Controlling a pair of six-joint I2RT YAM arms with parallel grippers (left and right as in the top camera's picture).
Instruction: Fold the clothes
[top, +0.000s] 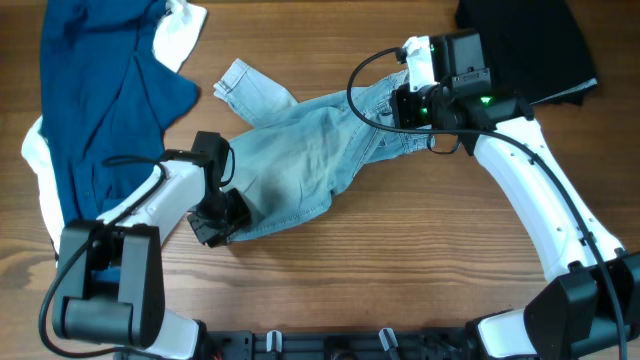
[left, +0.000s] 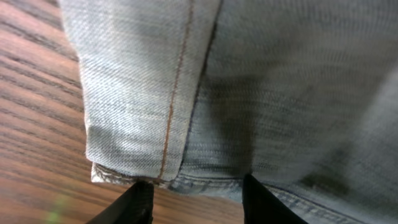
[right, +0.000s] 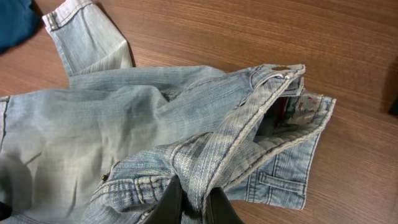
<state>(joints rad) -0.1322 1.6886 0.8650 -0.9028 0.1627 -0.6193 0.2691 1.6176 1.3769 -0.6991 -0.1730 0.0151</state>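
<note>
The left gripper grabs the denim shorts by the near hem (top: 238, 236) (left: 198, 184) next, opposite the held waistband, to spread them for folding.
The pale blue denim shorts (top: 300, 150) lie crumpled across the middle of the wooden table, with one leg hem (top: 240, 80) pointing to the far left. My left gripper (top: 215, 225) is open at the near-left hem of the shorts. In the left wrist view its fingers (left: 198, 202) straddle the hem edge (left: 134, 162) without closing on it. My right gripper (top: 400, 105) is shut on the waistband at the right end. In the right wrist view its fingers (right: 194, 208) pinch a bunched fold of the waistband (right: 249, 124), lifted off the table.
A navy shirt (top: 100, 90) lies at the far left over a white cloth (top: 180, 30). A black cloth (top: 530, 40) lies at the far right corner. Bare wood (top: 400, 260) shows in front of the shorts.
</note>
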